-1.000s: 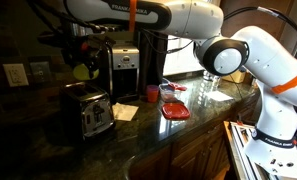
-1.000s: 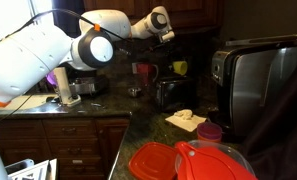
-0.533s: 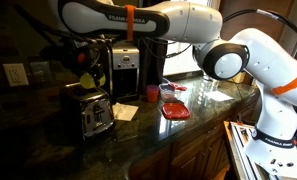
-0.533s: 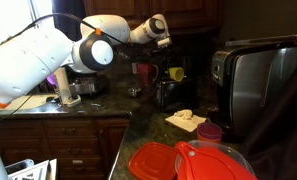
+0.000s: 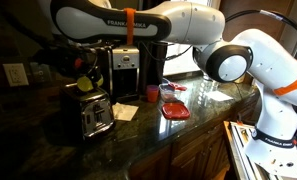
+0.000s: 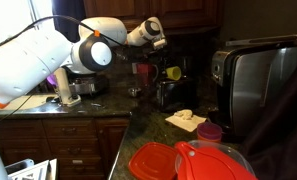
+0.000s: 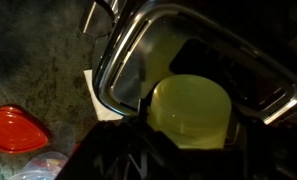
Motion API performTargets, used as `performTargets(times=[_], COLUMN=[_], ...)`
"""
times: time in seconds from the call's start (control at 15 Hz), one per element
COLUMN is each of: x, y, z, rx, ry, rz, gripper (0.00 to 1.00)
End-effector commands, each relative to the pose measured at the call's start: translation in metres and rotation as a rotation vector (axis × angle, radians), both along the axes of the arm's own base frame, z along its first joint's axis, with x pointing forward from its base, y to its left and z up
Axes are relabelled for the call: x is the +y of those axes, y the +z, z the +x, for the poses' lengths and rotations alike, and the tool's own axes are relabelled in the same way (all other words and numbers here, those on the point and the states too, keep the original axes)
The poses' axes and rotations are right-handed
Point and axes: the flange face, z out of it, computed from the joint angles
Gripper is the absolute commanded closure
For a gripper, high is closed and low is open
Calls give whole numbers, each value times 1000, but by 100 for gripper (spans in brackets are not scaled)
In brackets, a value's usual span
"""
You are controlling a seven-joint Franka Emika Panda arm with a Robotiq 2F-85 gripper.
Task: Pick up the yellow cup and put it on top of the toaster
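My gripper releases the yellow cup now, since the cup sits low over the toaster's top, with the toaster's chrome rim showing around the cup.
My gripper (image 7: 189, 128) is shut on the yellow cup (image 7: 191, 100), a small pale yellow-green round cup. In the wrist view the cup hangs directly over the toaster (image 7: 133, 55), whose chrome rim and dark top slots fill the frame. In both exterior views the cup (image 5: 84, 84) (image 6: 174, 73) sits just above the top of the toaster (image 5: 92, 114) (image 6: 171, 95). I cannot tell whether the cup touches the toaster. The gripper (image 5: 81, 72) is dark and hard to make out against the background.
A black-and-steel coffee maker (image 5: 123, 70) stands right behind the toaster. A small red-orange cup (image 5: 152, 93), a flat red container (image 5: 174, 110) (image 7: 16, 128) and a white napkin (image 5: 125, 111) lie on the dark granite counter (image 5: 178, 135). A wall stands behind.
The gripper has carried the yellow cup downward, from well above the toaster to just over its top. Nothing else has moved.
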Motion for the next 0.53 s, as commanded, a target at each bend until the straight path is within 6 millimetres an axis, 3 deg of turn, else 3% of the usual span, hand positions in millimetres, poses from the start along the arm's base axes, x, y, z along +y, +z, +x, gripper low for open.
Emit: performTargets(times=[0.0,0.07,0.13,0.47], x=[11,13,14,13], y=[-2,-4,-5,-6], z=[-3,-4,-4,-4], rx=[-20,-6,-2,11], ry=[15,23,29,52], rz=[-47,-51,-52,-38], gripper=[54,54,7,0])
